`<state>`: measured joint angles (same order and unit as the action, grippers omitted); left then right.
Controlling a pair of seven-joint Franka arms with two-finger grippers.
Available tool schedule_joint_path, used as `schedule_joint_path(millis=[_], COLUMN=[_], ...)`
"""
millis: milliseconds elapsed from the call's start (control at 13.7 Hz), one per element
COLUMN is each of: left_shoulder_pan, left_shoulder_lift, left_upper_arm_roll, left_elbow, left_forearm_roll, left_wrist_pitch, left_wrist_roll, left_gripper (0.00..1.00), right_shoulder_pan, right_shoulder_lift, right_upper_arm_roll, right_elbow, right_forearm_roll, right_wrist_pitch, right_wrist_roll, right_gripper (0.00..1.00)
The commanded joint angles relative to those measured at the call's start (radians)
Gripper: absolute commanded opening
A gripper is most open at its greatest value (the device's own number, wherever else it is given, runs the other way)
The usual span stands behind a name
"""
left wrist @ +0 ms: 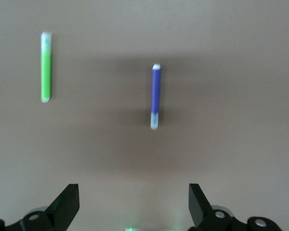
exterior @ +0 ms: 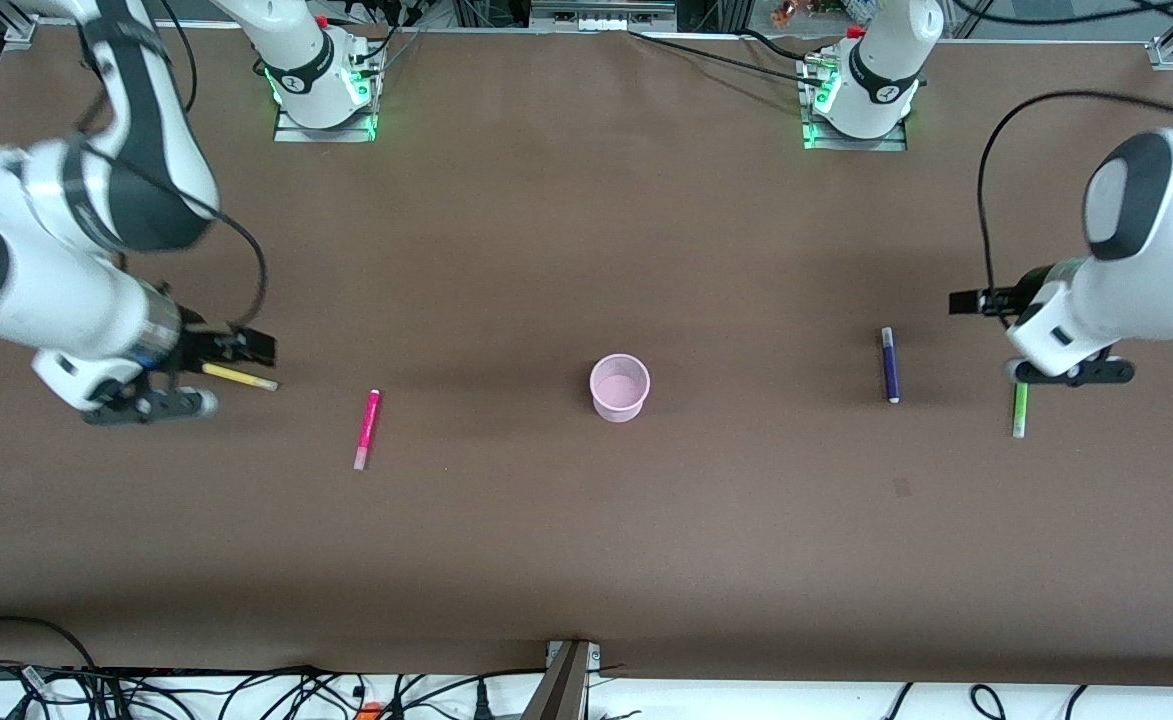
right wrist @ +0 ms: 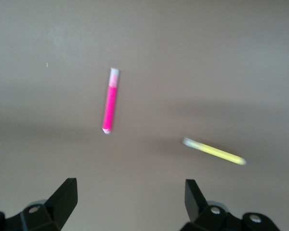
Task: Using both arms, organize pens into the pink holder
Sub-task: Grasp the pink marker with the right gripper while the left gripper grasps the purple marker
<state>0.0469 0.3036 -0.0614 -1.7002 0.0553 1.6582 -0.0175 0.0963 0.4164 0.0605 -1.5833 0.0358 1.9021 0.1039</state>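
Note:
Next, my left gripper grabs the dark purple pen by its purple body [exterior: 890, 364] to get it into the pink holder [exterior: 619, 388].
The pink holder [exterior: 619, 388] stands upright and empty at the table's middle. The magenta-pink pen [exterior: 367, 428] and the yellow pen [exterior: 239, 377] lie toward the right arm's end. The dark purple pen [exterior: 889, 364] and the green pen [exterior: 1019, 410] lie toward the left arm's end. My right gripper [exterior: 161, 385] hovers open and empty over the table beside the yellow pen; its wrist view shows the magenta-pink pen [right wrist: 110, 101] and the yellow pen [right wrist: 214, 151] ahead of my right gripper [right wrist: 130, 197]. My left gripper [exterior: 1061, 360] hovers open and empty by the green pen; its wrist view shows the green pen [left wrist: 46, 67] and the purple pen [left wrist: 155, 96] ahead of my left gripper [left wrist: 133, 202].
The brown table [exterior: 586, 560] bears only the pens and the cup. The arm bases [exterior: 326, 90] stand along its edge farthest from the front camera. Cables [exterior: 246, 690] lie off the edge nearest the front camera.

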Motion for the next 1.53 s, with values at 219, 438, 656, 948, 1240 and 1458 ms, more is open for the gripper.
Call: schedule_joint_path(millis=[219,438,656,948,1240,1458], left_shoulder_pan=[0.014,0.011,0.011,0.005,0.008,0.008], left_shoulder_lift=[0.114,0.136,0.192,0.221,0.221,0.242], left_upper_arm_roll=[0.000,0.000,0.000,0.000,0.000,0.000], left_elbow=[-0.129,-0.297,-0.338,-0.332,-0.332,-0.331], left_forearm_roll=[-0.017,-0.015,-0.015,-0.015,-0.015,-0.015], left_wrist_pitch=[0.376,0.688,0.813,0.815,0.811,0.811], left_wrist_roll=[0.146,0.151,0.149,0.139,0.152,0.151], left_gripper=[1.00,1.00,1.00,0.78,0.16,0.10], right_shoulder_pan=[0.062,0.043,0.034,0.049,0.049,0.049], right_shoulder_lift=[0.235,0.323,0.326,0.325,0.302,0.302], right_upper_arm_roll=[0.002,0.001,0.002,0.005,0.005,0.005], right_elbow=[0.020,0.009,-0.007,-0.030,-0.076,-0.081], right_forearm_roll=[0.044,0.047,0.073,0.105,0.107,0.122], right_wrist_pitch=[0.170,0.244,0.242,0.236,0.235,0.235], right_wrist_roll=[0.132,0.143,0.157,0.206,0.207,0.209], right_gripper=[0.98,0.95,0.92,0.92,0.91,0.83])
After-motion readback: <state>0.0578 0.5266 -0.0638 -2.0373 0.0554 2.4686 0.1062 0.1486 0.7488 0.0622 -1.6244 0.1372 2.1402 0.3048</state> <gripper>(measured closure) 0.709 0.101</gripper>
